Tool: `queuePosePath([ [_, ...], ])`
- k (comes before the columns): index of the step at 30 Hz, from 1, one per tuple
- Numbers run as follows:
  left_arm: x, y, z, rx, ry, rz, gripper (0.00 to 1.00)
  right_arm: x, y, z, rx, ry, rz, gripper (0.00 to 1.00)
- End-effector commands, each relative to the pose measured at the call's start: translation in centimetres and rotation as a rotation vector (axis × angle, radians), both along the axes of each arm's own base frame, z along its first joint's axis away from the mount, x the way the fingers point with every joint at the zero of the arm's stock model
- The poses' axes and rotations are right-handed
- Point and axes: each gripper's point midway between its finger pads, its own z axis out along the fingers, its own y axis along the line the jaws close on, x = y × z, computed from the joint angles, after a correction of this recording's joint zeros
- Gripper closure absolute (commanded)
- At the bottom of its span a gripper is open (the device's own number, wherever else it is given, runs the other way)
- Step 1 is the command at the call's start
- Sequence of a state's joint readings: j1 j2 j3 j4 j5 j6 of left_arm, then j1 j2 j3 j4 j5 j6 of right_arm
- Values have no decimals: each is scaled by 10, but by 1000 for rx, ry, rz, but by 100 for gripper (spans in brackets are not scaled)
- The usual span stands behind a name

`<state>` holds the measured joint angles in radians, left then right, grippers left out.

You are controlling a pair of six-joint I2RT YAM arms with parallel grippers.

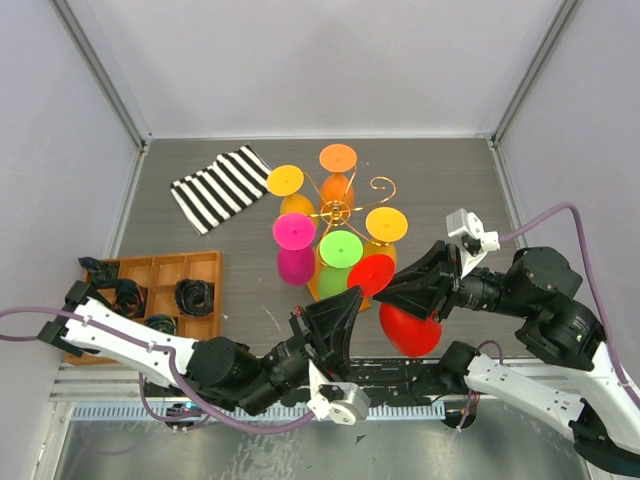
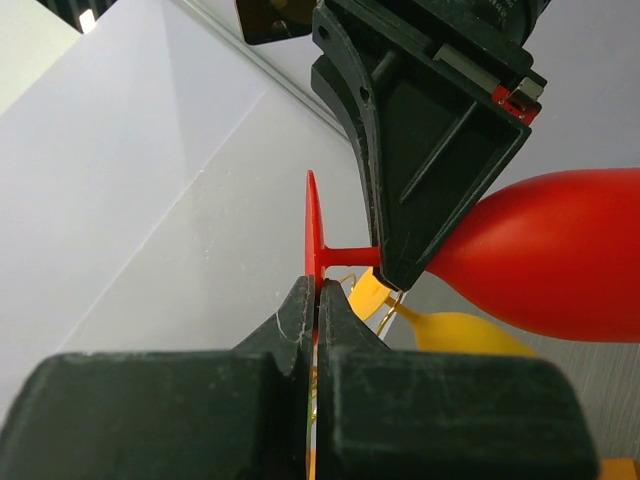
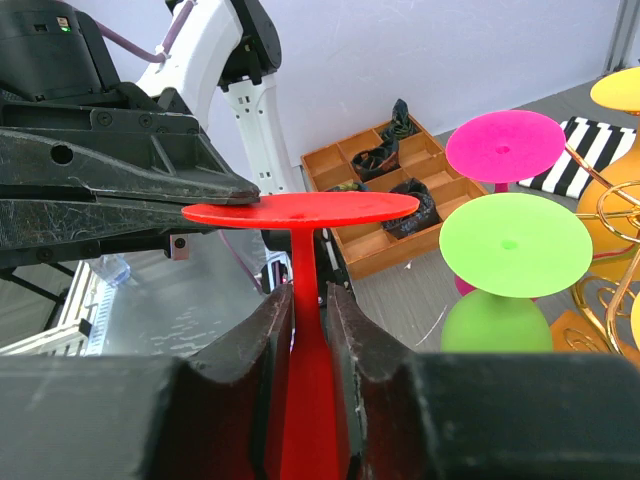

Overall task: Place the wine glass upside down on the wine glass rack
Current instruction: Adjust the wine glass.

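My right gripper should close on the stem: its fingers are on either side of the wine glass's red stem, their ends just below the glass's round foot.
The red wine glass hangs upside down in the air, foot on top, just in front of the gold wire wine glass rack. My left gripper is shut on the rim of the thin red foot disc, and in the right wrist view its fingers clamp the disc's left edge. My right gripper stands around the red stem, with a thin gap on each side of it at the tips. The red bowl lies behind the right fingers.
Pink, green, orange and two yellow glasses hang upside down on the rack. A compartmented wooden tray with dark items sits at the left. A black-and-white striped cloth lies at the back left.
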<state>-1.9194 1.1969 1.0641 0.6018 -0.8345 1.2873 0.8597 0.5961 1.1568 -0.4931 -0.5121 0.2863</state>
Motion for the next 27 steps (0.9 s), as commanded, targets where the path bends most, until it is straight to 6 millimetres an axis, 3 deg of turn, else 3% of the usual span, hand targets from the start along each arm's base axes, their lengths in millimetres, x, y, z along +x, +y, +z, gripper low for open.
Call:
queuePosePath([
  [1,6,11,24,-100,35,19,100,0,-4,4,21,-21,-16,72],
  [11,4,7,22,-86,26,12,100,2,-9,1,14,-26,-45,69],
  [14,5,8,23,-92,35,13,100,2,-10,0,11,-26,-49,77],
  [19,4,6,21,-86,37,12,100,4,-8,-2,7,-16,-52,99],
  [22,4,4,19,-80,39,16,99,8,-8,0,5,-8,-74,99],
  [27,4,4,20,-91,48,17,86,14,-11,4,22,-3,-115,99],
])
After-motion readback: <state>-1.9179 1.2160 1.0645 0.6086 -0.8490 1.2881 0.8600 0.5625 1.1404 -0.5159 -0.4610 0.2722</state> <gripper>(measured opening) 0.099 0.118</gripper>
